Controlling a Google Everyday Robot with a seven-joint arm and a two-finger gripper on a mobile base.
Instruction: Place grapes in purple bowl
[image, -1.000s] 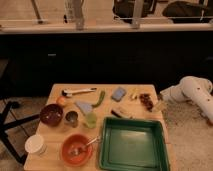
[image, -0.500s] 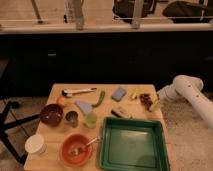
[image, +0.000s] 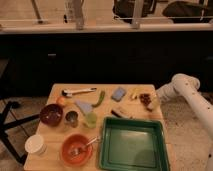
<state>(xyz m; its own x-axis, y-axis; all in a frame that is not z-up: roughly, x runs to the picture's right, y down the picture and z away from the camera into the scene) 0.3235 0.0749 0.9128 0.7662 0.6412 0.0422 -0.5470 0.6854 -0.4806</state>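
My gripper will grab the grapes by one end of their cluster (image: 147, 99) next, to put them in the purple bowl (image: 51, 114).
The grapes (image: 145, 97), a small dark reddish cluster, lie on the wooden table (image: 55, 132) near its far right edge. My gripper (image: 153, 103), at the end of the white arm (image: 186, 90), reaches in from the right. It sits right at the grapes' right side, low over the table, with its jaws open. The purple bowl (image: 51, 114) stands on the left side of the table, far from the gripper, and its dark inside holds nothing.
A green tray (image: 132, 145) fills the front right. An orange-red bowl (image: 75, 149) with a utensil, a white cup (image: 35, 144), a metal cup (image: 71, 118) and a green cup (image: 90, 119) stand nearby. A blue sponge (image: 119, 93), a green vegetable (image: 100, 98) and an orange fruit (image: 61, 100) lie further back.
The arm has reached leftward and a little down, bringing the gripper from beyond the table's right edge up to the grapes. Nothing on the table has moved.
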